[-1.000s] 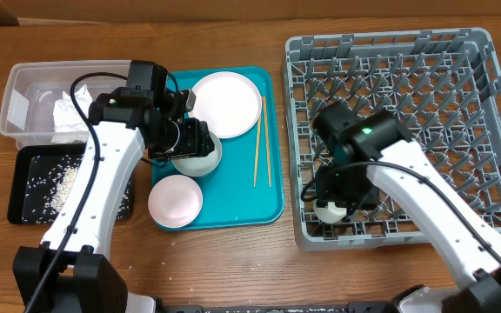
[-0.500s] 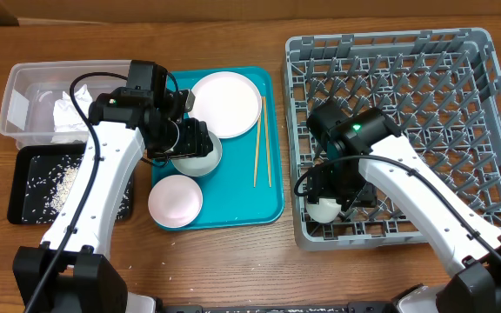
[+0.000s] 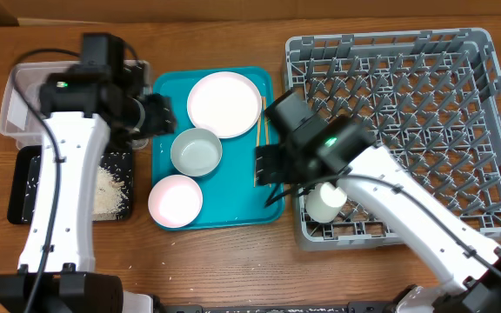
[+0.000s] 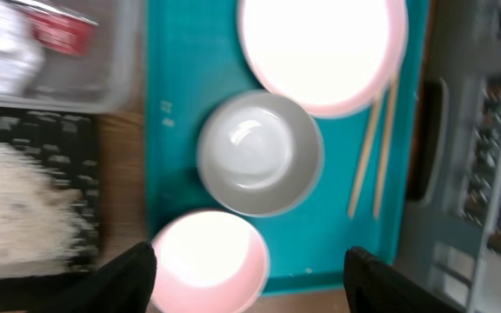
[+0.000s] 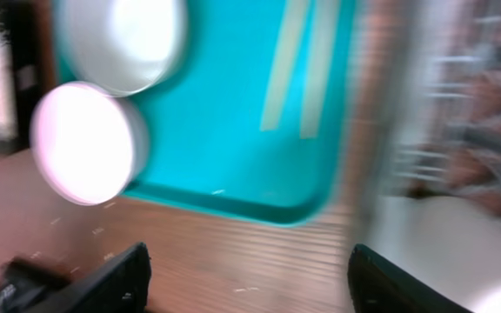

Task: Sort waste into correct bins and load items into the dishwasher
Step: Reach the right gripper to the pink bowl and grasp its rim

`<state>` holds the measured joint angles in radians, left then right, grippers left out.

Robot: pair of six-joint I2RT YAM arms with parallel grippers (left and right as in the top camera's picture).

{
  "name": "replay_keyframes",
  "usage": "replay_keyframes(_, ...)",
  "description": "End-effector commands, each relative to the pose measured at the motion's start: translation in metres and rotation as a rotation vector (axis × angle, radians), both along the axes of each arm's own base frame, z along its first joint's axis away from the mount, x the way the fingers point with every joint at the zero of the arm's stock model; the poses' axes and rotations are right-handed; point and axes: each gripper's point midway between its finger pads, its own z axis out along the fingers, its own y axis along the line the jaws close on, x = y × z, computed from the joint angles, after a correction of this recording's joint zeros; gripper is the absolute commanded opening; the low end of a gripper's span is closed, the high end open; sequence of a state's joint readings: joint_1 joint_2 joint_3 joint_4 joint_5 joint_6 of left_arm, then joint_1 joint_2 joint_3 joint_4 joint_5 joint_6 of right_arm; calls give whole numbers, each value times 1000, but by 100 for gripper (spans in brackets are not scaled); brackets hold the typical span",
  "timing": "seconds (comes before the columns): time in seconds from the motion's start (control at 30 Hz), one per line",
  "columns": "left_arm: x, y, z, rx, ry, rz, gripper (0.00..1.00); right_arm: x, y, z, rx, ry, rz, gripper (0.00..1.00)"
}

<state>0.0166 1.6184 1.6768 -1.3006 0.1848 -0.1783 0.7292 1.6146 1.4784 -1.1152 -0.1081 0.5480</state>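
My right gripper next needs to grab the pink bowl's rim on the rack-facing side and leave the bowl's base free. Then it can load the bowl tilted into the rack (image 3: 485, 113).
My left gripper (image 3: 156, 115) (image 4: 250, 291) is open and empty, high over the teal tray's left edge. Below it are the pale grey-green bowl (image 3: 196, 152) (image 4: 259, 154), the pink bowl (image 3: 175, 200) (image 4: 205, 259), the plate (image 3: 224, 104) (image 4: 320, 48) and the chopsticks (image 3: 257, 139) (image 4: 370, 156). My right gripper (image 3: 268, 165) (image 5: 246, 291) is open and empty over the tray's right edge. The white cup (image 3: 326, 202) (image 5: 459, 261) lies in the grey rack (image 3: 485, 113) at its front left. The clear tub (image 3: 20, 96) (image 4: 103, 78) holds napkins and a red wrapper (image 4: 59, 30). The black tray (image 3: 24, 187) (image 4: 33, 130) holds rice.
The teal tray (image 3: 233, 204) (image 5: 233, 130) sits between the bins and the rack. Bare wooden table lies in front of it. The right wrist view is blurred; it shows both bowls (image 5: 124, 39) (image 5: 85, 143) and the chopsticks (image 5: 303, 69).
My right gripper has let go of the white cup in the rack and swung left to the teal tray. My left gripper has drawn back from the grey-green bowl toward the far left.
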Motion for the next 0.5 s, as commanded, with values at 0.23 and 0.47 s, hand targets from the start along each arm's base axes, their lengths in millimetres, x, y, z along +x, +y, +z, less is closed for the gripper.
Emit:
replay_keyframes(0.23,2,65,18,81,-41,175,77,-38,91,-49,68,0,147,67)
replay_keyframes(0.47,2,65,18,82,-41,175,88,-37,117,-95,52,32,140,58)
